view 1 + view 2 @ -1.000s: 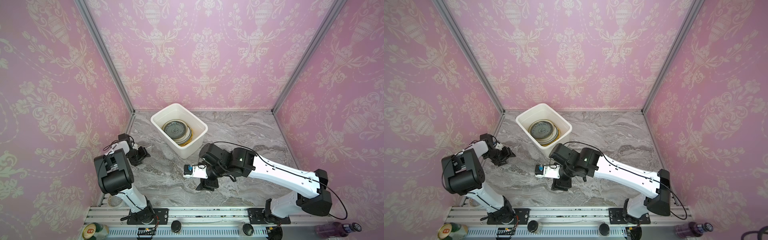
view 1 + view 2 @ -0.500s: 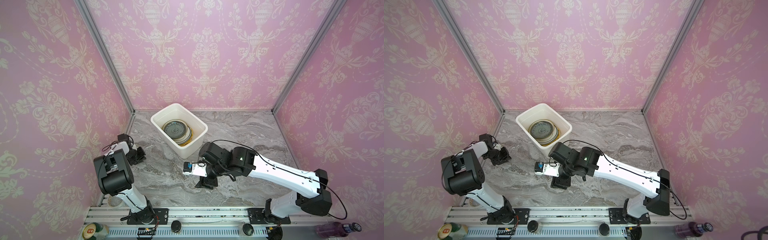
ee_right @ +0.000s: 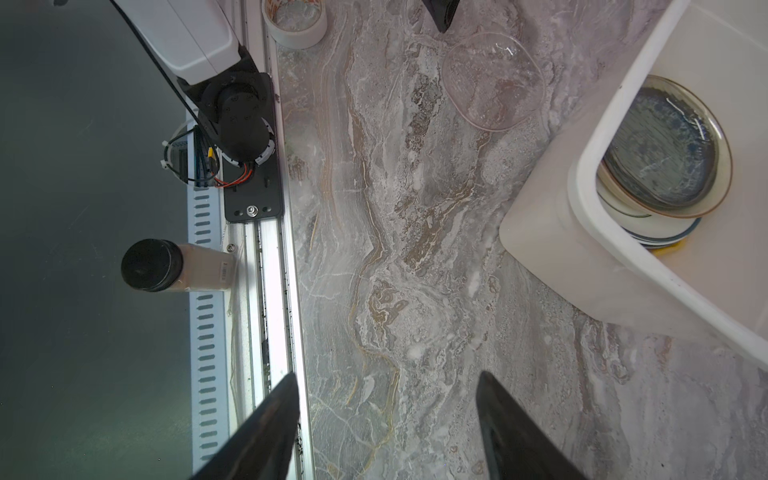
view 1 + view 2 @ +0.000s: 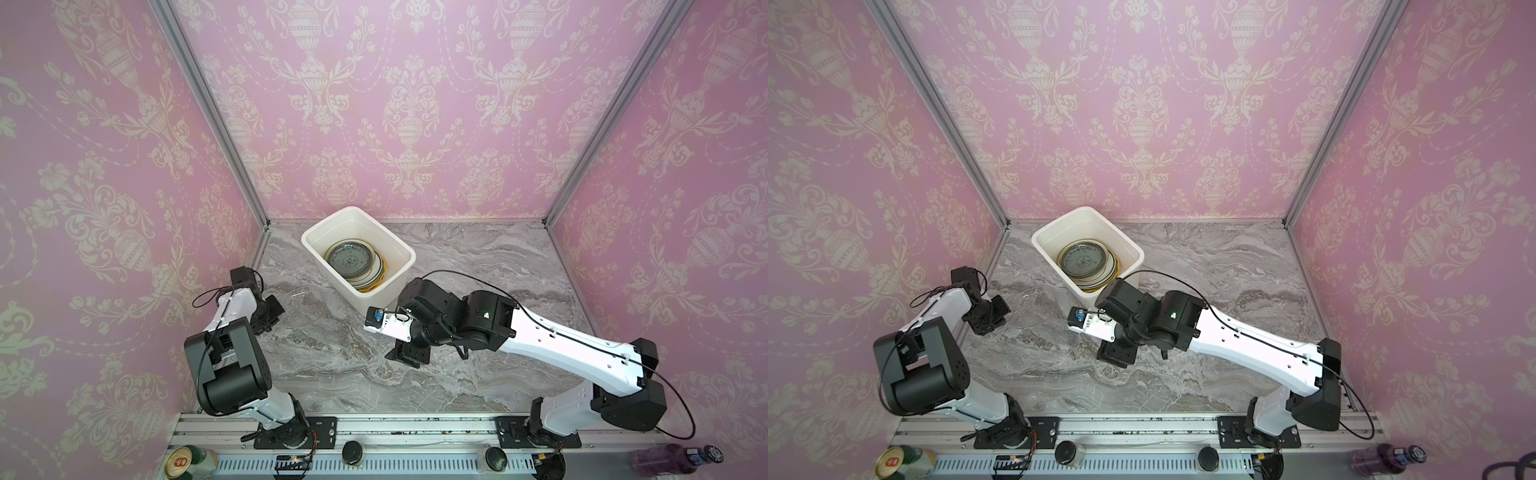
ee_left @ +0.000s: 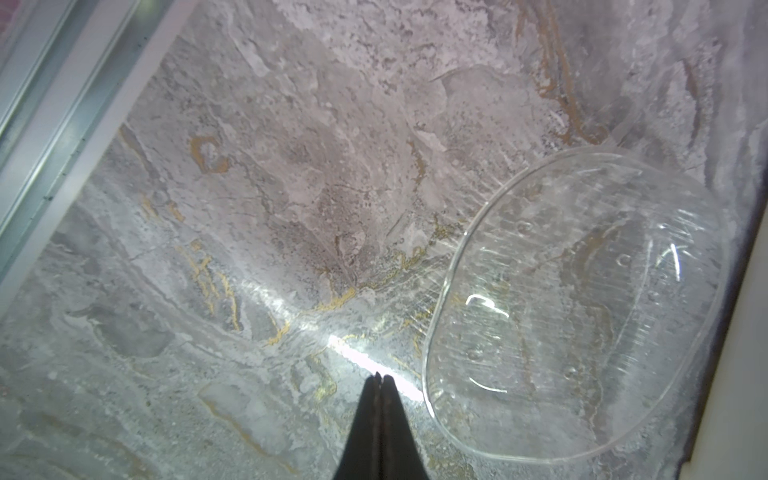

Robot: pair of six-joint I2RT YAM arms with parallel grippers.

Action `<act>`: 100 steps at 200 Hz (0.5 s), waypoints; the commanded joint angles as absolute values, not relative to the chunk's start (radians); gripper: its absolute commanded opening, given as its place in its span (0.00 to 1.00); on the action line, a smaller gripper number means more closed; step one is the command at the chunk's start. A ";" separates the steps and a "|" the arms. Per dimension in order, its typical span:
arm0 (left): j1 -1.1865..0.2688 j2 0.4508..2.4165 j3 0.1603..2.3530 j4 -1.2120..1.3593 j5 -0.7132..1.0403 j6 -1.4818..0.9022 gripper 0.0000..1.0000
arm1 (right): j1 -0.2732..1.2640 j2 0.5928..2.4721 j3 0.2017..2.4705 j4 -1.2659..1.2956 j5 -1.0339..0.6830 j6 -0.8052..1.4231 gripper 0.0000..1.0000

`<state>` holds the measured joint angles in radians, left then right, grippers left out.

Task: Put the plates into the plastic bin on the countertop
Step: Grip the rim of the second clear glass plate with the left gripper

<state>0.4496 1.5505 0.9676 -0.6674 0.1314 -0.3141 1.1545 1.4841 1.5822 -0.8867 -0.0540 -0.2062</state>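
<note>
My left gripper's fingers are closed beside the clear glass plate. I need to open them again next, then move lower and over to close on its rim.
A stack of plates with a teal patterned one on top lies in the white plastic bin at the back of the marble countertop. A clear glass plate lies flat on the countertop beside the bin's left wall and shows only faintly in a top view. My left gripper is shut and empty, its tips just beside that plate's rim. My right gripper hangs open and empty over bare marble in front of the bin. The right wrist view also shows the stacked plates.
A clear tape roll sits by the left arm's base at the front rail. A black-capped bottle, a can and a purple bottle lie beyond the rail. Pink walls close in three sides.
My left gripper's jaws have closed from open to shut, with nothing between them. The right gripper has crept slightly towards the bin.
</note>
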 commanded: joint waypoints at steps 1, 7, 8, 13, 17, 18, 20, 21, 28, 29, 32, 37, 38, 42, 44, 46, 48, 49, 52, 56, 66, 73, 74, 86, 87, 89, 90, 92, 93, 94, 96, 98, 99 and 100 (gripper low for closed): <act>0.453 1.537 0.950 -0.683 0.141 -0.333 0.31 | 1.162 1.438 1.597 -0.835 -0.023 -0.143 0.68; 0.453 1.540 0.947 -0.672 0.162 -0.330 0.38 | 1.161 1.432 1.591 -0.828 -0.025 -0.136 0.68; 0.453 1.541 0.947 -0.671 0.166 -0.330 0.39 | 1.161 1.432 1.590 -0.828 -0.026 -0.135 0.68; 0.453 1.543 0.945 -0.660 0.182 -0.331 0.43 | 1.162 1.426 1.585 -0.822 -0.029 -0.129 0.68; 0.454 1.544 0.944 -0.649 0.204 -0.330 0.46 | 1.162 1.423 1.582 -0.819 -0.030 -0.126 0.69; 0.453 1.544 0.944 -0.646 0.208 -0.330 0.46 | 1.162 1.423 1.581 -0.818 -0.031 -0.126 0.68; 0.454 1.545 0.942 -0.642 0.217 -0.330 0.47 | 1.161 1.421 1.580 -0.817 -0.031 -0.124 0.68; 0.453 1.545 0.942 -0.639 0.220 -0.329 0.47 | 1.161 1.421 1.579 -0.817 -0.031 -0.124 0.69; 0.453 1.549 0.942 -0.626 0.238 -0.329 0.49 | 1.161 1.416 1.575 -0.813 -0.032 -0.120 0.69; 0.453 1.549 0.942 -0.624 0.242 -0.329 0.49 | 1.161 1.416 1.574 -0.813 -0.032 -0.120 0.68; 0.451 1.549 0.942 -0.618 0.248 -0.329 0.49 | 1.161 1.415 1.573 -0.811 -0.032 -0.118 0.69; 0.454 1.551 0.940 -0.605 0.259 -0.329 0.50 | 1.161 1.413 1.570 -0.808 -0.032 -0.118 0.69; 0.454 1.552 0.939 -0.602 0.262 -0.328 0.50 | 1.162 1.412 1.569 -0.808 -0.032 -0.117 0.69; 0.453 1.552 0.937 -0.595 0.269 -0.326 0.50 | 1.160 1.411 1.568 -0.807 -0.032 -0.117 0.69; 0.453 1.555 0.937 -0.591 0.273 -0.325 0.50 | 1.161 1.410 1.567 -0.805 -0.032 -0.118 0.69; 0.453 1.557 0.938 -0.590 0.275 -0.323 0.50 | 1.161 1.410 1.564 -0.805 -0.032 -0.118 0.69; 0.454 1.558 0.939 -0.586 0.278 -0.323 0.50 | 1.161 1.409 1.564 -0.804 -0.032 -0.120 0.69; 0.453 1.561 0.939 -0.585 0.279 -0.322 0.51 | 1.161 1.409 1.563 -0.804 -0.032 -0.121 0.69; 0.453 1.565 0.939 -0.581 0.282 -0.321 0.51 | 1.161 1.410 1.562 -0.802 -0.032 -0.123 0.69; 0.452 1.572 0.941 -0.577 0.285 -0.319 0.51 | 1.161 1.410 1.560 -0.800 -0.033 -0.126 0.69; 0.453 1.593 0.950 -0.572 0.295 -0.311 0.51 | 1.161 1.413 1.557 -0.796 -0.032 -0.133 0.69; 0.453 1.609 0.960 -0.574 0.297 -0.307 0.51 | 1.161 1.415 1.558 -0.796 -0.032 -0.141 0.69; 0.454 1.612 0.962 -0.574 0.297 -0.308 0.51 | 1.161 1.416 1.557 -0.796 -0.032 -0.142 0.69; 0.454 1.639 0.976 -0.571 0.303 -0.303 0.50 | 1.161 1.424 1.562 -0.795 -0.032 -0.151 0.70; 0.452 1.642 0.976 -0.571 0.304 -0.302 0.49 | 1.161 1.424 1.563 -0.795 -0.032 -0.152 0.70; 0.452 1.646 0.979 -0.571 0.303 -0.301 0.49 | 1.161 1.426 1.563 -0.795 -0.032 -0.155 0.70; 0.453 1.649 0.980 -0.572 0.304 -0.302 0.49 | 1.161 1.426 1.564 -0.795 -0.033 -0.155 0.70; 0.453 1.651 0.981 -0.571 0.304 -0.301 0.49 | 1.161 1.428 1.564 -0.795 -0.034 -0.156 0.70; 0.453 1.654 0.982 -0.570 0.305 -0.301 0.48 | 1.161 1.428 1.565 -0.793 -0.034 -0.156 0.70; 0.453 1.656 0.984 -0.570 0.305 -0.301 0.48 | 1.161 1.429 1.566 -0.793 -0.034 -0.157 0.70; 0.453 1.660 0.986 -0.568 0.305 -0.302 0.48 | 1.161 1.431 1.567 -0.793 -0.034 -0.158 0.70; 0.453 1.662 0.987 -0.568 0.306 -0.301 0.48 | 1.161 1.432 1.568 -0.793 -0.035 -0.159 0.70; 0.452 1.664 0.988 -0.568 0.307 -0.301 0.47 | 1.161 1.432 1.568 -0.793 -0.035 -0.159 0.70; 0.452 1.666 0.990 -0.568 0.307 -0.301 0.47 | 1.161 1.433 1.569 -0.792 -0.035 -0.159 0.70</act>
